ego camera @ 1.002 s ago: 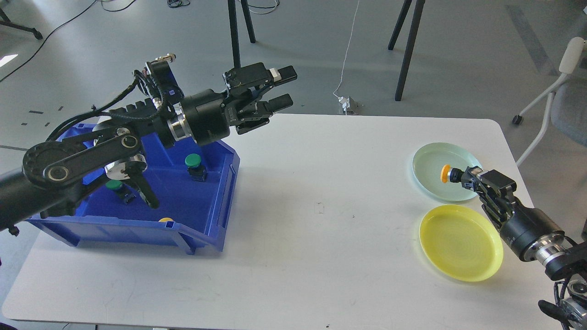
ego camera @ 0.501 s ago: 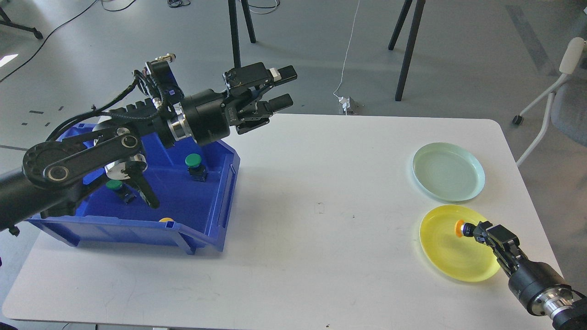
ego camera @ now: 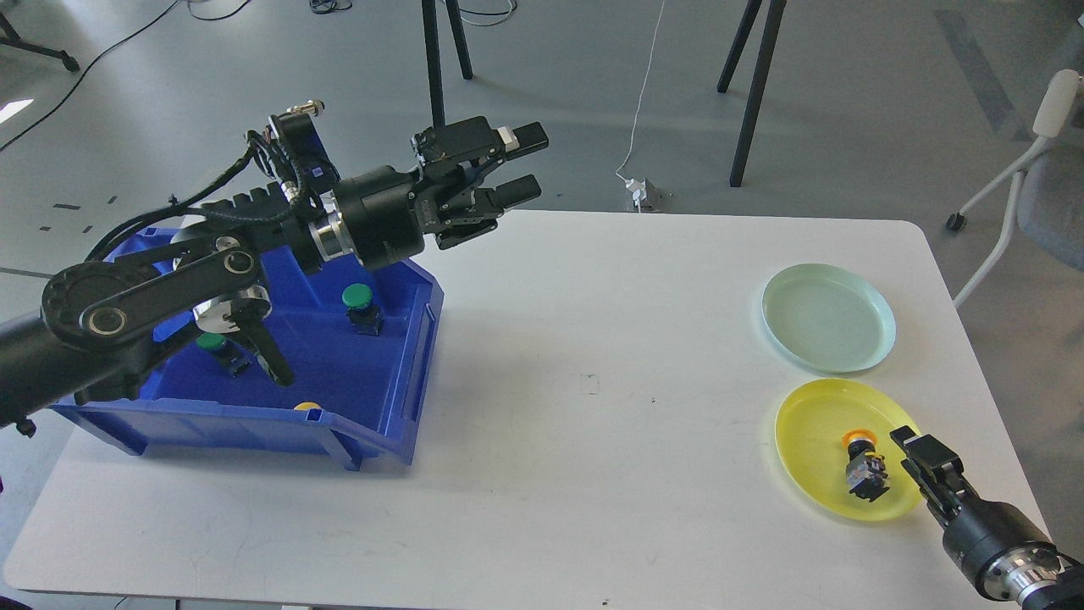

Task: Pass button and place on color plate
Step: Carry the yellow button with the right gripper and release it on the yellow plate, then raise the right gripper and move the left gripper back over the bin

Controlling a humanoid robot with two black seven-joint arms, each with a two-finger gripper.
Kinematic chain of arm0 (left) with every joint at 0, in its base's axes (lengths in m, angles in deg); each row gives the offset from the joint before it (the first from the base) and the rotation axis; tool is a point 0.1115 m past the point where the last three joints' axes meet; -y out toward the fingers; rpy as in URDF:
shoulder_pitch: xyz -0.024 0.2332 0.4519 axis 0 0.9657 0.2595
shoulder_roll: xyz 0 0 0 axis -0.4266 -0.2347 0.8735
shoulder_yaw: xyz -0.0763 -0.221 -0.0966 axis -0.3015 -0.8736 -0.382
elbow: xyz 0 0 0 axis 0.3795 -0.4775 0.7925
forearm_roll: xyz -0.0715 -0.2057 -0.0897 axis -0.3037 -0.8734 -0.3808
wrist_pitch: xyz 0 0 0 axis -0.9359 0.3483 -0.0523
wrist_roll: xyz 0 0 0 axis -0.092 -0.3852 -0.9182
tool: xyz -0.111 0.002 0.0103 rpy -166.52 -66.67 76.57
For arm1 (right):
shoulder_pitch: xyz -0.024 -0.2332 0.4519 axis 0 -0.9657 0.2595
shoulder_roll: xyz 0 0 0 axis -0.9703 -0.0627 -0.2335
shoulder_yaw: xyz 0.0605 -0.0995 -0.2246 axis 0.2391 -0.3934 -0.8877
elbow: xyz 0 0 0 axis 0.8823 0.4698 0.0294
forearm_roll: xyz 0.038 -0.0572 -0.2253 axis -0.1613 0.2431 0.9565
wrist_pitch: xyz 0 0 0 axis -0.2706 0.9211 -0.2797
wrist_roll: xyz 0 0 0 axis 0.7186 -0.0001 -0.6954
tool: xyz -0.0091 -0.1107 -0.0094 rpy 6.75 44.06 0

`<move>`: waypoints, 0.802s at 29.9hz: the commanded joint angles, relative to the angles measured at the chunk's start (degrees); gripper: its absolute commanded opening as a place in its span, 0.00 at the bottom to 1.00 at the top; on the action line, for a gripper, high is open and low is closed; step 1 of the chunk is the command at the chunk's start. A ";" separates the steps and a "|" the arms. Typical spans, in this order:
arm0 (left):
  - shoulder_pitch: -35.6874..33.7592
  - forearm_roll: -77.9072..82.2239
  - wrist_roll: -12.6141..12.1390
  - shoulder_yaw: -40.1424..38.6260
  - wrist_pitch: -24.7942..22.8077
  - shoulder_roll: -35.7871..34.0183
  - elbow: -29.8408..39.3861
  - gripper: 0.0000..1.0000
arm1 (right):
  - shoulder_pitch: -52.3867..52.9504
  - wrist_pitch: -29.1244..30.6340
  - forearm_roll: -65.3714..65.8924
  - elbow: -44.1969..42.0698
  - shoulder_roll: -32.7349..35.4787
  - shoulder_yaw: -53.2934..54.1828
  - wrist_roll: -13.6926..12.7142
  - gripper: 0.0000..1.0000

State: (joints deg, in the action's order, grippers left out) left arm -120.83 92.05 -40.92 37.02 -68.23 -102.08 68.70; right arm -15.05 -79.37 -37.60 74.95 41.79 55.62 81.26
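Note:
Next, my left gripper takes hold of the green button by its end with the cap [ego camera: 212,341] to pass it on for the pale green plate [ego camera: 828,329].
An orange-capped button [ego camera: 865,464] lies on its side on the yellow plate [ego camera: 813,424] at the front right. My right gripper [ego camera: 921,455] is just to the right of it, over the plate's rim, open and holding nothing. The pale green plate [ego camera: 828,329] behind it holds nothing. My left gripper [ego camera: 522,161] is open and empty, held high above the table's back edge beside the blue bin [ego camera: 373,424]. In the bin are two green buttons [ego camera: 356,296] [ego camera: 211,342] and a yellow one [ego camera: 306,407] partly hidden by the front wall.
The white table [ego camera: 593,339] lies between the bin and the plates. My left arm's links hang over the bin. Black stand legs [ego camera: 749,93] and a chair [ego camera: 1042,178] stand beyond the table.
My right gripper carried the orange button from over the green plate to the yellow plate, let it go, and drew back towards the front right. The left arm has not moved.

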 commanded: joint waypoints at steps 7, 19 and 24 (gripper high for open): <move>-0.26 -0.18 0.00 -0.08 0.79 -0.17 0.00 0.81 | -0.08 0.01 -0.12 8.33 3.66 3.88 0.35 0.95; -1.84 9.82 0.00 -0.44 -5.33 -24.94 3.87 0.85 | 8.69 17.60 -15.38 10.81 -1.09 21.98 -0.09 0.98; -1.84 24.92 0.00 -0.52 -5.33 -32.07 3.43 0.86 | 9.76 29.66 -30.42 10.54 -2.41 29.63 -0.17 0.98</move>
State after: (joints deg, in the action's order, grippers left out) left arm -122.63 108.11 -40.91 36.52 -73.57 -130.65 72.44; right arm -5.75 -55.44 -60.46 85.65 39.95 81.37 81.14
